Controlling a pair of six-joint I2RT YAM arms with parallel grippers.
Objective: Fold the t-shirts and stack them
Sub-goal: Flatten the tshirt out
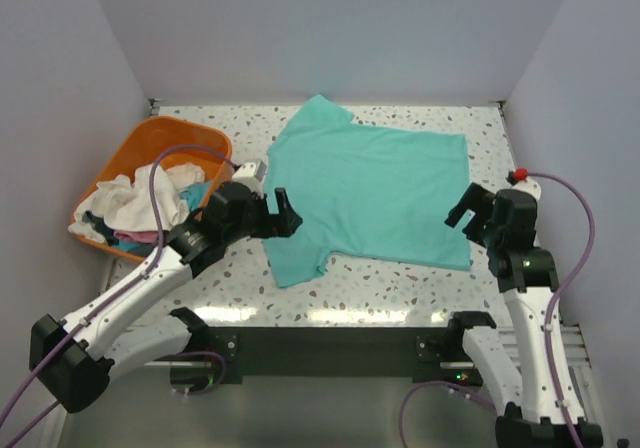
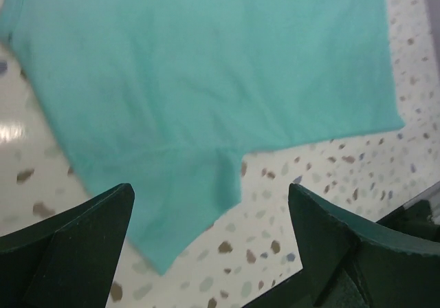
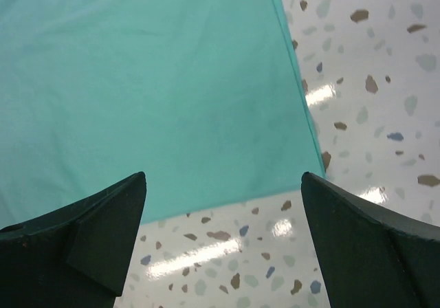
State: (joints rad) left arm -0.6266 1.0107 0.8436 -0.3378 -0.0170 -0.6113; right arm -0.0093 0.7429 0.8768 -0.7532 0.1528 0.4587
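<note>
The left gripper should next fold the teal-green t-shirt's near side over the t-shirt's body, grabbing the t-shirt's near sleeve at its collar-side end for that.
A teal-green t-shirt lies spread flat on the speckled table, collar to the left and hem to the right. My left gripper hovers open above its near sleeve, nothing between the fingers. My right gripper hangs open over the shirt's near hem corner, also holding nothing. More t-shirts, white, pink and dark ones, lie crumpled in the orange basket.
The orange plastic basket stands at the table's left edge, close beside my left arm. Grey walls enclose the table at the back and both sides. Bare speckled tabletop shows to the right of the hem and along the near edge.
</note>
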